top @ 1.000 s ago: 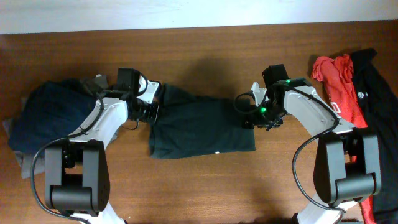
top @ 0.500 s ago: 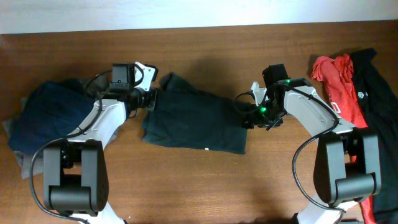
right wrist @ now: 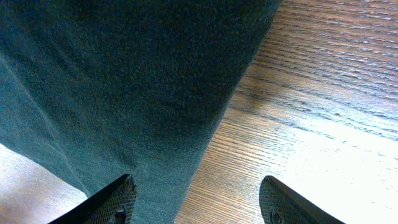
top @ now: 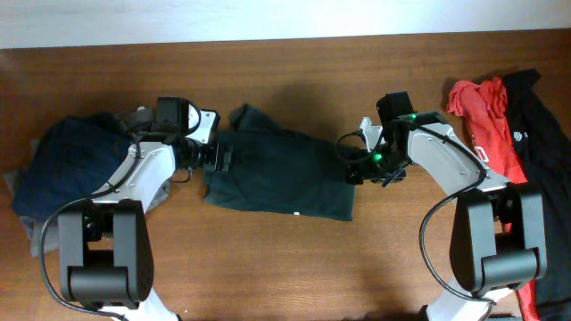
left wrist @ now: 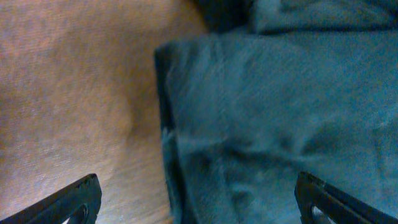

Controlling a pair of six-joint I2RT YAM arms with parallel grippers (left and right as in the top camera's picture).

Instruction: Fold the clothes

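Observation:
I need to grab the dark green shirt [top: 277,174] by its hem edge with my left gripper next, so that I can fold that end over the rest of the shirt.
A large dark green shirt [top: 277,174] lies folded in the middle of the table, slightly askew. My left gripper [top: 219,158] hovers at its left edge. In the left wrist view the gripper [left wrist: 199,202] is open, with the shirt's hem [left wrist: 168,143] on the wood between the wide-set fingertips [left wrist: 78,199]. My right gripper [top: 355,167] is at the shirt's right edge. The right wrist view shows that gripper [right wrist: 199,202] open too, one fingertip [right wrist: 115,199] over the green fabric [right wrist: 124,81] and the other over bare wood.
A navy blue pile [top: 67,169] sits at the far left, with a grey piece [top: 13,192] showing under it. A red shirt [top: 482,120] and a black garment [top: 540,134] lie bunched at the right edge.
The left gripper dragged the shirt's left side leftward, then opened and let it go. The shirt now lies skewed. The right gripper stayed in place and widened slightly.

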